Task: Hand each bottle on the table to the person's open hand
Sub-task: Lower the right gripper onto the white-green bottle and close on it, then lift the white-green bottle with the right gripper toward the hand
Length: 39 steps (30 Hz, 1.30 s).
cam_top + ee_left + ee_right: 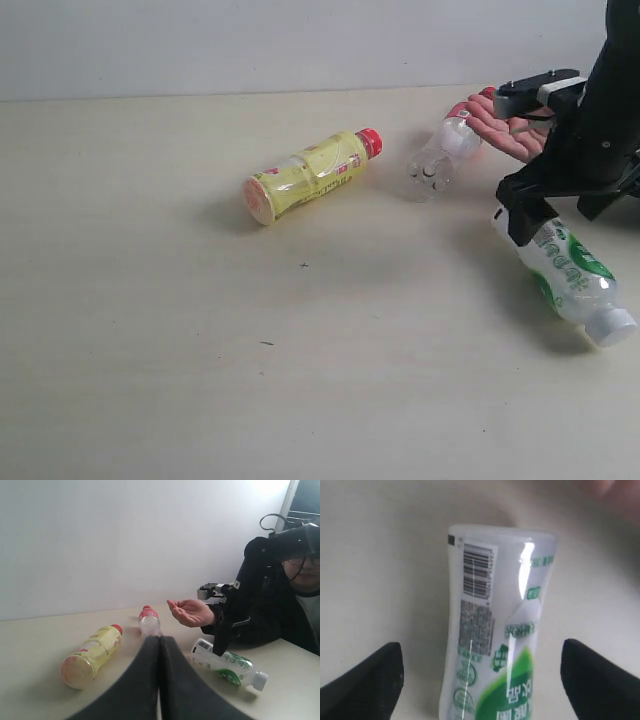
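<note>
The fingers of the robot's right gripper stop above the green-white bottle (570, 272), so the right gripper needs to go lower first and then close on that bottle.
The green-white label bottle (570, 272) (495, 645) lies on its side on the table (150, 330) at the right. My right gripper (528, 222) (485, 680) hangs open just over its bottom end, one finger on each side, not touching. The person's open hand (510, 136) (189, 612) waits palm up just beyond. The clear bottle with red cap (440, 155) (149, 622) lies next to the hand. The yellow bottle with red cap (310, 175) (92, 655) lies near the middle. My left gripper (160, 641) is shut and empty, away from the bottles.
The person (300, 580) sits behind the table's right end, in a black jacket. My right arm (590, 120) stands between the hand and the green-white bottle. A pale wall (250, 40) runs along the table's far edge.
</note>
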Motion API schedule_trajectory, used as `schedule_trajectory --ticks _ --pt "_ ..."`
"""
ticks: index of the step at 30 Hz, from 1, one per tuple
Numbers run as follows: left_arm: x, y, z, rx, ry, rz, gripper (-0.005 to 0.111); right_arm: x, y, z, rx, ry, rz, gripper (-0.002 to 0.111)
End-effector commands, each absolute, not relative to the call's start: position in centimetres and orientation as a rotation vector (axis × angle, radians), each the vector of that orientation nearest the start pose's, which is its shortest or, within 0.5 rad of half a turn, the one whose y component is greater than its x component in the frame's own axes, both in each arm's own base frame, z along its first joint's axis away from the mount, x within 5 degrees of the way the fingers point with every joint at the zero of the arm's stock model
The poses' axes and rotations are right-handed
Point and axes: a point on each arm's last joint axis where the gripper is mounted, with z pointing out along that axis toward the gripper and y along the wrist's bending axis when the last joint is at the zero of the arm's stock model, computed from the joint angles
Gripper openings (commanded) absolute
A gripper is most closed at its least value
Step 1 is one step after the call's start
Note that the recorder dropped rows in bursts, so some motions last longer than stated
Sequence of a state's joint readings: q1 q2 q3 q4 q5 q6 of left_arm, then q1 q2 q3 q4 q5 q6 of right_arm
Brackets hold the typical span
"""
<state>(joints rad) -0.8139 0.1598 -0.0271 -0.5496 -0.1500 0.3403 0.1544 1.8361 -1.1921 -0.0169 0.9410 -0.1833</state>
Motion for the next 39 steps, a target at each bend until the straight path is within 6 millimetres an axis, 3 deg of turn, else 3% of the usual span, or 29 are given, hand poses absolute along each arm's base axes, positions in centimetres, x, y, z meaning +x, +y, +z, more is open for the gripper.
schedule_trajectory --ticks 1,12,15,18,22,23,32,35,39 --pt "5.2 -4.5 22.3 0.393 1.485 -0.765 0.0 34.3 5.2 16.1 -0.521 2.988 -0.031 0.081" --pt "5.2 -4.5 22.3 0.393 1.485 -0.765 0.0 34.2 5.1 13.3 -0.479 3.064 -0.042 0.081" --pt "5.2 -4.5 22.3 0.393 1.485 -0.765 0.0 34.2 5.2 13.3 -0.474 3.068 -0.039 0.074" --pt "5.2 -4.5 22.3 0.393 1.485 -0.765 0.0 34.1 5.2 13.3 -0.422 3.087 -0.032 0.053" --pt "5.2 -4.5 22.3 0.393 1.485 -0.765 0.0 33.5 5.1 13.3 -0.397 3.155 -0.037 0.007" --pt "5.2 -4.5 22.3 0.393 1.485 -0.765 0.0 33.3 5.1 13.3 -0.385 3.174 -0.036 0.0" --pt "5.2 -4.5 22.3 0.393 1.485 -0.765 0.0 31.2 5.1 15.0 -0.341 3.36 0.008 0.0" --pt "5.2 -4.5 22.3 0.393 1.485 -0.765 0.0 30.5 5.0 16.8 -0.348 3.383 0.015 0.0" --pt "5.2 -4.5 22.3 0.393 1.485 -0.765 0.0 30.4 5.3 19.8 -0.372 3.286 0.076 0.0"
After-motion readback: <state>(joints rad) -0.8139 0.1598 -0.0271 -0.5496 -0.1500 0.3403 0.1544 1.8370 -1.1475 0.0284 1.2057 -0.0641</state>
